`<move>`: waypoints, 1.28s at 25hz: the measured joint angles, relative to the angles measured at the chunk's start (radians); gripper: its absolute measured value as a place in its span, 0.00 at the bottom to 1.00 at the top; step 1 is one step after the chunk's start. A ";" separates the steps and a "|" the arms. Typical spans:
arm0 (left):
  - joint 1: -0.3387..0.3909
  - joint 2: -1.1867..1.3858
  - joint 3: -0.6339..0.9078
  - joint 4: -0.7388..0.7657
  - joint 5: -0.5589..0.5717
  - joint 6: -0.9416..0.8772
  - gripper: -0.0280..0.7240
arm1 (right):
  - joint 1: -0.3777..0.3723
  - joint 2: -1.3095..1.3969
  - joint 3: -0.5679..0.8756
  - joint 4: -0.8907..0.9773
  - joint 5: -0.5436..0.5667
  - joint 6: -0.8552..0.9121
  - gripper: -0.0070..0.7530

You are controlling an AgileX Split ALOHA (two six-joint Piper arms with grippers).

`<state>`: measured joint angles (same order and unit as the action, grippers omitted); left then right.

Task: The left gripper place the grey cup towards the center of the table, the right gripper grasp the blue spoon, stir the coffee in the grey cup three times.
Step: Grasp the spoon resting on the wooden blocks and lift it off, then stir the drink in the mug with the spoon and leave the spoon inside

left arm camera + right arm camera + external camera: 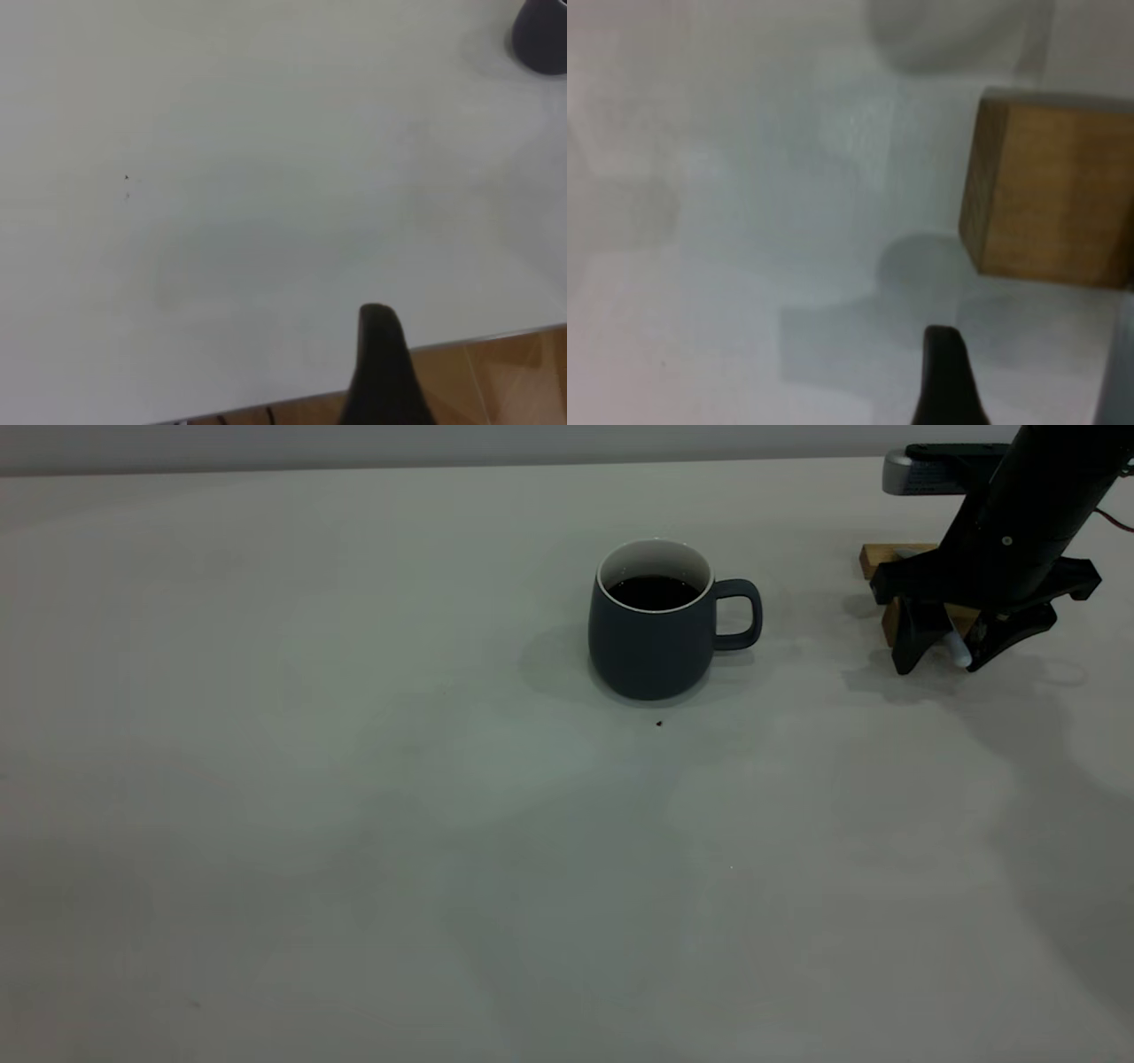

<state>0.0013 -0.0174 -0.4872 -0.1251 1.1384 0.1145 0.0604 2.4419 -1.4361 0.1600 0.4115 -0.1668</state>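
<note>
My right gripper should close now on the spoon's pale handle (959, 648) (1118, 372) beside the wooden stand. Its fingers reach down on both sides of the handle.
The grey cup (651, 638) stands upright near the middle of the table (354, 824), handle toward the right arm, with dark coffee (653, 592) inside. The cup's edge (542, 35) also shows far off in the left wrist view. My right gripper (939, 666) is down at the far right, open, its fingers astride the pale handle of the blue spoon (959, 654), which rests on a wooden stand (890, 560). The spoon's bowl is hidden behind the gripper. My left gripper (381, 372) is outside the exterior view, hanging over the table's edge far from the cup.
The wooden stand (1050, 190) fills one side of the right wrist view, close to the finger (943, 372). A tiny dark speck (659, 724) lies just in front of the cup. Brown floor (496, 381) shows past the table edge.
</note>
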 joint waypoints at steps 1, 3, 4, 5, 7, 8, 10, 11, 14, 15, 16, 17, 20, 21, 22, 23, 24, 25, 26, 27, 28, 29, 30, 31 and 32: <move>0.000 0.000 0.000 0.000 0.000 0.000 0.82 | 0.000 0.000 0.000 0.000 -0.003 0.000 0.75; 0.000 0.000 0.000 0.000 0.000 0.000 0.82 | 0.000 0.000 -0.001 -0.001 -0.006 0.000 0.73; 0.000 0.000 0.000 0.000 0.000 0.000 0.82 | 0.000 0.000 -0.001 -0.001 -0.005 0.000 0.71; 0.000 0.000 0.000 0.000 0.000 0.000 0.82 | 0.000 0.000 -0.001 -0.001 -0.005 0.000 0.67; 0.000 0.000 0.000 0.000 0.000 0.000 0.82 | 0.000 0.000 -0.001 -0.003 -0.006 0.000 0.58; 0.000 0.000 0.000 0.000 0.000 0.000 0.82 | 0.000 0.000 -0.001 -0.006 -0.006 0.000 0.51; 0.000 0.000 0.000 0.000 0.000 0.000 0.82 | 0.000 0.000 -0.001 -0.018 -0.005 0.000 0.36; 0.000 0.000 0.000 0.000 0.000 0.000 0.82 | 0.000 0.000 -0.001 -0.026 -0.003 0.000 0.30; 0.000 0.000 0.000 0.000 0.000 0.000 0.82 | 0.000 -0.005 -0.001 -0.057 0.016 0.024 0.15; 0.000 0.000 0.000 0.000 0.000 0.000 0.82 | 0.000 -0.014 -0.001 -0.072 0.023 0.039 0.15; 0.000 0.000 0.000 0.000 0.000 0.000 0.82 | 0.000 -0.027 -0.001 -0.086 0.029 0.052 0.15; 0.000 0.000 0.000 0.000 0.000 0.000 0.82 | 0.000 -0.046 -0.001 -0.104 0.037 0.064 0.15; 0.000 0.000 0.000 0.000 0.000 0.000 0.82 | 0.000 -0.122 -0.001 -0.117 0.078 0.078 0.15; 0.000 0.000 0.000 0.000 0.000 0.000 0.82 | 0.002 -0.147 -0.001 -0.109 0.099 0.077 0.15; 0.000 0.000 0.000 0.000 0.000 0.000 0.82 | 0.008 -0.174 -0.001 -0.091 0.118 0.067 0.15; 0.000 0.000 0.000 0.000 0.000 0.000 0.82 | 0.014 -0.201 -0.001 -0.058 0.144 0.053 0.15; 0.000 0.000 0.000 0.000 0.000 0.000 0.82 | 0.026 -0.223 -0.001 -0.019 0.169 0.031 0.15; 0.000 0.000 0.000 0.000 0.000 0.000 0.82 | 0.041 -0.238 -0.001 0.043 0.195 0.003 0.15; 0.000 0.000 0.000 0.000 0.000 0.000 0.82 | 0.055 -0.250 -0.001 0.122 0.218 -0.026 0.15; 0.000 0.000 0.000 0.000 0.000 0.000 0.82 | 0.066 -0.254 -0.001 0.197 0.248 -0.048 0.15; 0.000 0.000 0.000 0.000 0.000 0.000 0.82 | 0.077 -0.253 -0.001 0.293 0.285 -0.075 0.15; 0.000 0.000 0.000 0.000 0.000 0.000 0.82 | 0.086 -0.250 -0.001 0.391 0.322 -0.101 0.15; 0.000 0.000 0.000 0.000 0.000 -0.001 0.82 | 0.091 -0.244 -0.001 0.489 0.366 -0.127 0.15; 0.000 0.000 0.000 0.000 0.000 -0.001 0.82 | 0.092 -0.238 -0.001 0.571 0.411 -0.149 0.15; 0.000 0.000 0.000 0.000 0.000 -0.001 0.82 | 0.092 -0.233 -0.001 0.663 0.454 -0.178 0.15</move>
<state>0.0013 -0.0174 -0.4872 -0.1251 1.1384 0.1134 0.1522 2.2092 -1.4369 0.8235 0.8652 -0.3449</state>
